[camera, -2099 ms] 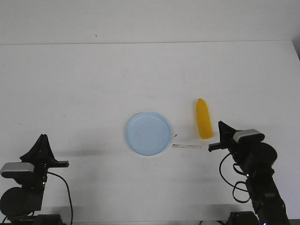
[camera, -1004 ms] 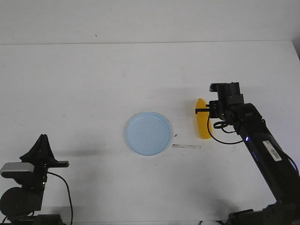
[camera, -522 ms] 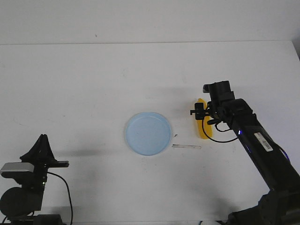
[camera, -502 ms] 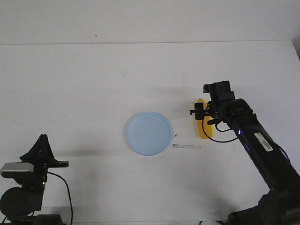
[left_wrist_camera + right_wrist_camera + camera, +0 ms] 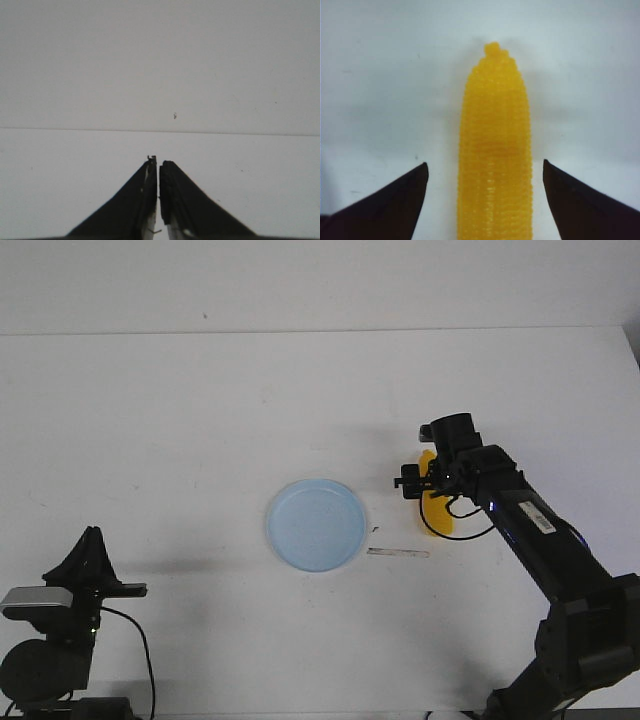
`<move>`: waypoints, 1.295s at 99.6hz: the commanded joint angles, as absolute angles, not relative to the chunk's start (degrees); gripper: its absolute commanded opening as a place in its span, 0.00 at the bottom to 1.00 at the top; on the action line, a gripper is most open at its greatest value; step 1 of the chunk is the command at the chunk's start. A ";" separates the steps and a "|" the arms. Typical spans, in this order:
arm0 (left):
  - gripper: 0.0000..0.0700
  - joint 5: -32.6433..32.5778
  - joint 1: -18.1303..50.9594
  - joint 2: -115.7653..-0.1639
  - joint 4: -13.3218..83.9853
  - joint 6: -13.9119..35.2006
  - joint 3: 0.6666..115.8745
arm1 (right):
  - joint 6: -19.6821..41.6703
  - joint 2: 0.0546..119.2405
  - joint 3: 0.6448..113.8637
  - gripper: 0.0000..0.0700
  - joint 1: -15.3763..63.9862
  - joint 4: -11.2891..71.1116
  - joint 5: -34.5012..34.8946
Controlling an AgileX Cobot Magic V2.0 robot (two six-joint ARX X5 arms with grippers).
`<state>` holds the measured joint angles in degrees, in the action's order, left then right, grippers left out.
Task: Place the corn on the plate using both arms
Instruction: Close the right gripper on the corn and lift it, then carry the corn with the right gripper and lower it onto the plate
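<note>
My right gripper's fingers stop above the corn's thick middle in the right wrist view. My right gripper needs to go lower before it closes on the corn.
The yellow corn lies on the white table right of the pale blue plate, its tapered tip pointing away from me. My right gripper hangs over the corn's middle and hides part of it. In the right wrist view the corn lies lengthwise between the two wide-open fingers, apart from both; the right gripper holds nothing. My left gripper is parked at the near left, far from both. In the left wrist view the left gripper is shut and empty over bare table.
A thin pale strip lies on the table between the plate and the corn's near end. The table's far edge runs across the back.
My right arm has come down from its parked place at the near right and reached out over the corn, then shifted a little left. The corn, plate and left arm have not moved.
</note>
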<state>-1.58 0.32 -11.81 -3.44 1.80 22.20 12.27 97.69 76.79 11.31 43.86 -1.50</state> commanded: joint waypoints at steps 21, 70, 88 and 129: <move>0.00 -1.74 0.23 -11.62 -4.29 1.04 22.63 | 12.80 101.84 77.65 0.73 11.66 44.03 -1.72; 0.00 -1.74 0.23 -11.62 -4.29 1.04 22.63 | 13.30 103.68 77.65 0.48 11.60 44.91 -1.69; 0.00 -1.74 0.23 -11.62 -4.29 1.04 22.63 | 13.30 103.68 77.65 0.39 11.51 44.75 -1.69; 0.00 -1.74 0.23 -11.62 -4.29 1.04 22.63 | 13.72 98.17 80.90 0.39 14.87 41.82 9.37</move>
